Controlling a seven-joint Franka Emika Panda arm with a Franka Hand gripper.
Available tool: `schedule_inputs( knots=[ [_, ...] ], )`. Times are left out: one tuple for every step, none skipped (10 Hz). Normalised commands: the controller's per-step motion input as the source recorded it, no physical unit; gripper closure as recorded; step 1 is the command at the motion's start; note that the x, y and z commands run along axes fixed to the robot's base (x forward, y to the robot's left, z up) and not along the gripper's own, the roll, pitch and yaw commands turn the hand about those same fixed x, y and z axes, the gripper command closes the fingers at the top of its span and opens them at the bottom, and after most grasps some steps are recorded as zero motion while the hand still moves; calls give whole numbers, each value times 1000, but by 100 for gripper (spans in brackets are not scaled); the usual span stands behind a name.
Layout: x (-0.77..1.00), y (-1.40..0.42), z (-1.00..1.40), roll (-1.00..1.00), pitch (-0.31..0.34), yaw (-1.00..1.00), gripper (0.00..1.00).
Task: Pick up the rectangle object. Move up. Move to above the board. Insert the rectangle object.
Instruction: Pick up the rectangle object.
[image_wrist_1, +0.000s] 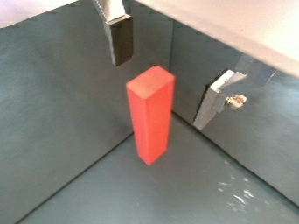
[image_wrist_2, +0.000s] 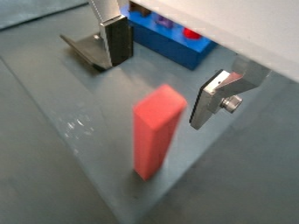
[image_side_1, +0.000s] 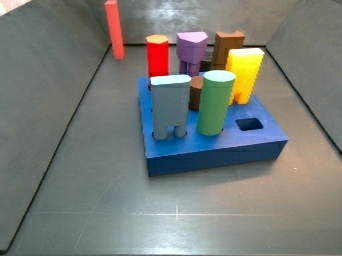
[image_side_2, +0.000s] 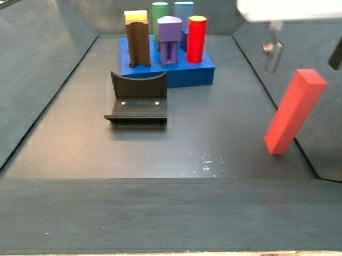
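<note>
My gripper is going to grip the object by its top end (image_side_1: 112, 9) next, so the rectangle object's bottom end stays free to go into the board (image_side_1: 214, 145).
The rectangle object (image_wrist_1: 149, 114), a slim salmon-red bar, stands upright on the dark floor, apart from everything else. In a side view the rectangle object (image_side_1: 115, 28) is in the far corner by the wall. My gripper (image_wrist_1: 170, 68) hangs open just above the bar's top, one finger (image_wrist_1: 121, 39) on each side, touching nothing. In the wrist view that looks towards the board, my gripper (image_wrist_2: 165, 70) is again over the bar (image_wrist_2: 156, 131). The board (image_side_1: 214, 145) is a thick blue block well away from the bar, with an empty square hole (image_side_1: 250, 125) near one corner.
Several coloured pegs stand in the board, among them a red hexagonal prism (image_side_1: 158, 55), a yellow block (image_side_1: 245, 75) and a grey-blue peg (image_side_1: 170, 108). The fixture (image_side_2: 138, 97) stands on the floor in front of the board (image_side_2: 167, 70). Dark walls close in beside the bar (image_side_2: 294, 110).
</note>
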Motion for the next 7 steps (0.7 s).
schedule_inputs(
  knots=[
    [-43,0,-666,70,-110,-3,0],
    [0,0,-751,127,-87,0,0],
    [-31,129,-620,127,-23,0,0],
    [0,237,-386,51,0,0,0],
    [0,220,-374,23,0,0,0],
    [0,211,-403,0,0,0,0],
    [0,80,-137,0,0,0,0]
  ],
)
